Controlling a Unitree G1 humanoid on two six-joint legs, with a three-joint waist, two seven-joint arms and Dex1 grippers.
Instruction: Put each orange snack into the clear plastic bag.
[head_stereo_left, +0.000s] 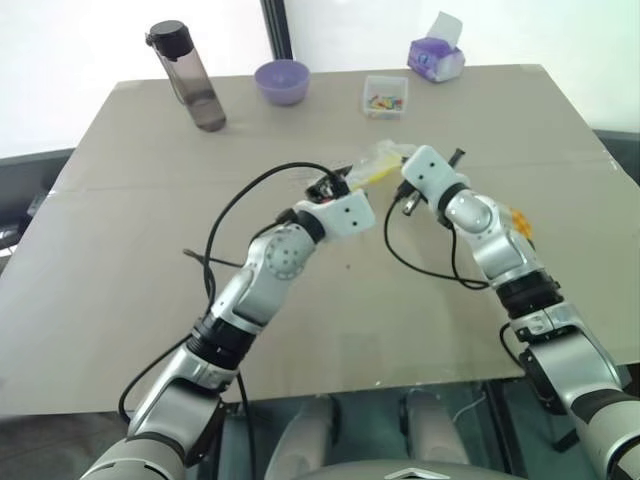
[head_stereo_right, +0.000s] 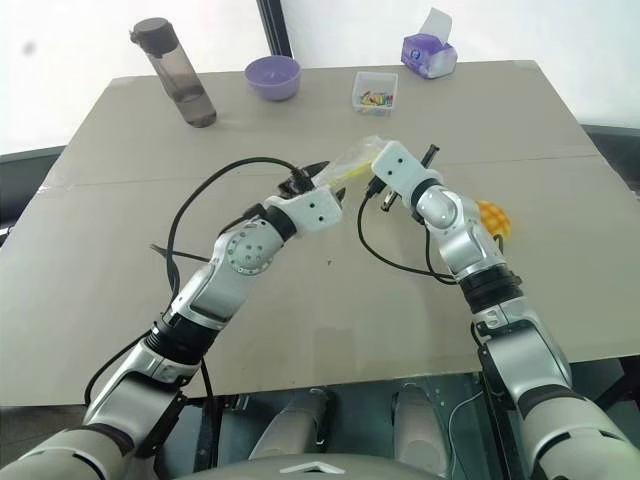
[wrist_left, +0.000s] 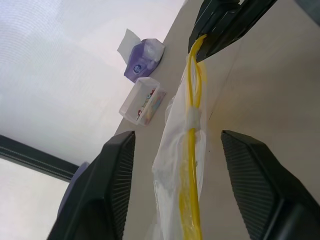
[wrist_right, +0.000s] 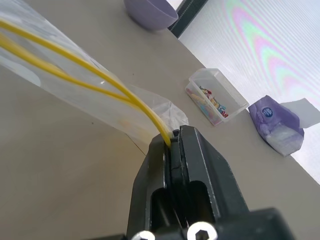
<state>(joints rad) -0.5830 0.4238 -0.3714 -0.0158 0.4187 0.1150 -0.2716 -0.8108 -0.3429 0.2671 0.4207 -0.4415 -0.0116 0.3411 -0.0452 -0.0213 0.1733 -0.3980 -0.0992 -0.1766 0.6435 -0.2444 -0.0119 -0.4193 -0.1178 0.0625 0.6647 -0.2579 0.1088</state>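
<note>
My left gripper is going to grab the bag's yellow drawstring, because the bag's clear plastic (wrist_left: 169, 165) hangs loose.
The clear plastic bag (head_stereo_left: 372, 162) hangs crinkled above the table between my two grippers, its yellow drawstring (wrist_left: 192, 150) running along its length. My right gripper (wrist_right: 172, 141) is shut on one end of that drawstring. My left gripper (wrist_left: 177, 136) is open, with a black finger (wrist_left: 112, 180) on either side of the bag and a gap between each pad and the plastic. The orange snack (head_stereo_right: 491, 216), a domed bun with a grid on top, lies on the table to the right, partly hidden behind my right forearm.
Along the far edge of the brown table (head_stereo_left: 120, 300) stand a dark water bottle (head_stereo_left: 190, 78), a purple bowl (head_stereo_left: 282, 80), a small clear box of coloured bits (head_stereo_left: 385, 95) and a purple tissue pack (head_stereo_left: 436, 58). Black cables loop from both wrists.
</note>
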